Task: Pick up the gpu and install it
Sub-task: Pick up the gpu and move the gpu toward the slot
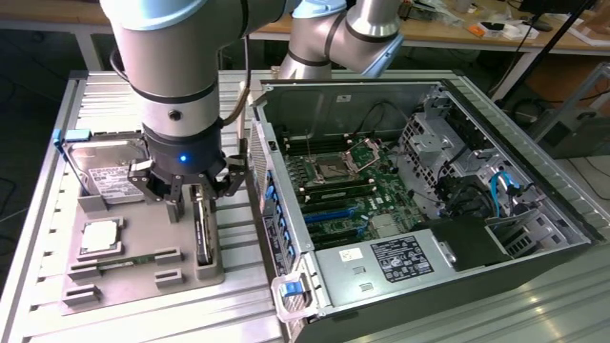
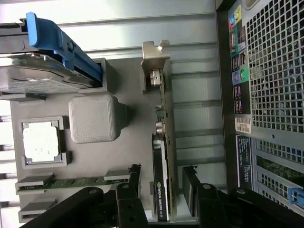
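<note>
My fingers are above the GPU's upper edge [image 2: 160, 183], and the grey tray shows between them. My gripper should go lower first and then close on the GPU.
The gpu [image 1: 202, 232] stands on edge in a slot of the grey holder tray [image 1: 143, 286], to the exterior view's left of the open computer case [image 1: 429, 179]. In the wrist view the gpu [image 2: 164, 142] shows its green board edge, black cooler and silver end bracket [image 2: 156, 54]. My gripper [image 1: 191, 193] hangs directly over the card and is open. In the wrist view the gripper [image 2: 162, 180] has one black finger on each side of the card's end, with a small gap on both sides. Nothing is held.
The tray [image 2: 128, 152] also carries a silver hard drive [image 1: 105, 168] with a blue clip, a square processor chip [image 1: 100, 236] and a memory stick [image 1: 124, 263]. The case lies open with its motherboard [image 1: 353, 186] exposed. The case's rear panel [image 2: 266, 71] is close beside the card.
</note>
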